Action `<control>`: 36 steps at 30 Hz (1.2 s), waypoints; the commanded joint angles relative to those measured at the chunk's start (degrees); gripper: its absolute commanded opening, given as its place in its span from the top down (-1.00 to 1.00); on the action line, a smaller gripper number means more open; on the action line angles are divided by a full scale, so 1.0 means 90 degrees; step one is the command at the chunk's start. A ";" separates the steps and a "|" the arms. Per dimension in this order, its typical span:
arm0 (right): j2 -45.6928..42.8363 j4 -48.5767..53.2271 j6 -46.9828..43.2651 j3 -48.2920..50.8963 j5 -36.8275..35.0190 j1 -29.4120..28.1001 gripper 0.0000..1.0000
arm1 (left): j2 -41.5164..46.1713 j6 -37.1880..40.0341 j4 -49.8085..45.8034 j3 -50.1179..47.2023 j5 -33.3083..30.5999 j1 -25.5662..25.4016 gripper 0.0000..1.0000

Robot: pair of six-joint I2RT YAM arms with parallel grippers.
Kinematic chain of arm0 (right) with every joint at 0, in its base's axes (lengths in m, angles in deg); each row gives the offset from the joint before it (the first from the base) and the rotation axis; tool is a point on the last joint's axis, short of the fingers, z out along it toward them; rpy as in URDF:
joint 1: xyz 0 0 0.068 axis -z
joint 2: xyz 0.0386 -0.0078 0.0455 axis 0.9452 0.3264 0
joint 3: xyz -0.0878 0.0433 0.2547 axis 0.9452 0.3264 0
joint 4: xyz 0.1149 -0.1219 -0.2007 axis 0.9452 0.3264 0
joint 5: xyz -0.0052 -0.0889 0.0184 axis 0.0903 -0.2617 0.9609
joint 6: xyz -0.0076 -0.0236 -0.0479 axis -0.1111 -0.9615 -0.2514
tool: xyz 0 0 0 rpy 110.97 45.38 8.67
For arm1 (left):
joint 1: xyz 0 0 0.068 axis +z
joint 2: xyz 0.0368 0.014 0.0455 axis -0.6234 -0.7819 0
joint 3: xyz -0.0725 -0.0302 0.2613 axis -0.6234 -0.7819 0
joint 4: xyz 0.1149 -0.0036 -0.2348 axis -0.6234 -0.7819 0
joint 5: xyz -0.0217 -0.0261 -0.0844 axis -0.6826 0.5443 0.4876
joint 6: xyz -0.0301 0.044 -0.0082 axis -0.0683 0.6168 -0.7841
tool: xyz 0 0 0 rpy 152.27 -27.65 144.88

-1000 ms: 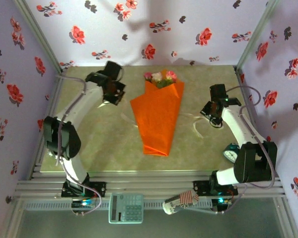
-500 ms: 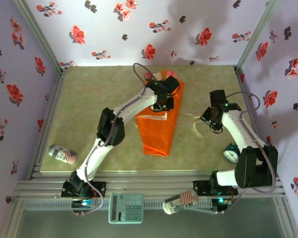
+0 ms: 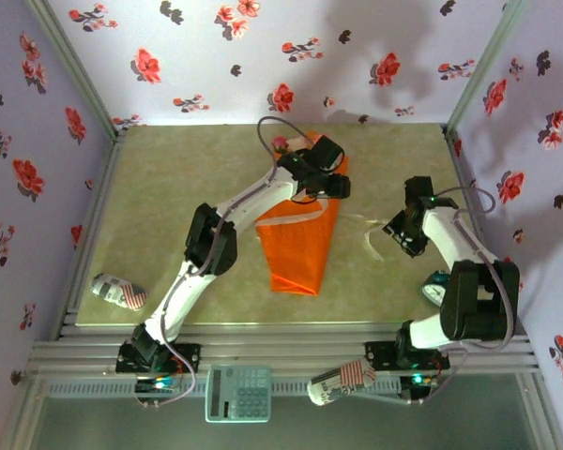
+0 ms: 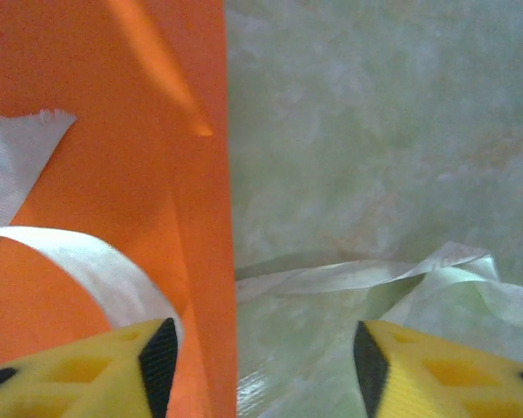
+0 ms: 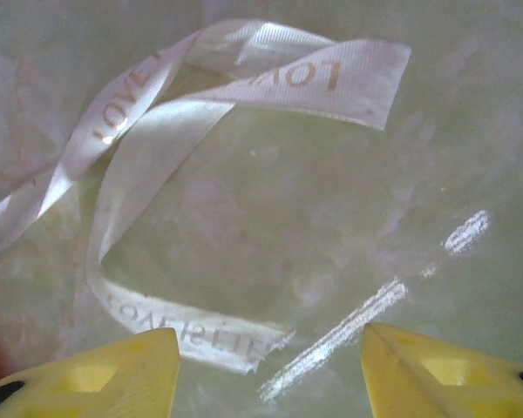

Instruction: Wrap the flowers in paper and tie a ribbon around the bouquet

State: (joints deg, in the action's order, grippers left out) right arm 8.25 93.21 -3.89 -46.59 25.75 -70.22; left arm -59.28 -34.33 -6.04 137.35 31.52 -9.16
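Note:
My right gripper grabs the ribbon near its loose printed end [image 3: 377, 256] next. That leaves length toward the bouquet [image 3: 296, 248] free to wrap and tie.
The bouquet [image 3: 296, 248] is an orange paper cone lying mid-table, narrow end toward me. Its pink flowers [image 3: 281, 144] peek out at the far end, partly behind the left arm. My left gripper [image 3: 328, 184] hovers open over the cone's upper right edge. In the left wrist view the gripper [image 4: 263, 366] straddles the edge of the paper [image 4: 105, 174], one pad [image 4: 159, 361] over the orange. The ribbon [image 3: 296, 217] lies across the cone and trails right [image 4: 357, 274]. My right gripper [image 3: 403, 234] is open above the ribbon's printed loop [image 5: 200, 113], the gripper [image 5: 270, 374] holding nothing.
A striped can [image 3: 117, 291] lies at the table's left front. A teal round object [image 3: 436, 289] sits by the right arm's base. A calculator [image 3: 237, 392] and another striped object [image 3: 342, 382] rest on the front rail. Patterned walls close three sides.
The left arm swung from the far left to over the bouquet, laid ribbon across the cone, then opened. The right gripper opened a little wider and edged nearer.

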 commanded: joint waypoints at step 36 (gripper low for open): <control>0.1589 -0.0263 0.2147 -0.0694 -0.0465 0.1117 -0.13 | 0.5004 -0.3296 0.0941 -0.7049 0.0056 0.1505 -0.26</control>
State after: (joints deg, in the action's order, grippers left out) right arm 21.71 90.48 13.22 -54.40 23.20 -59.97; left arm -12.57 -54.53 5.87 76.17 31.80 2.78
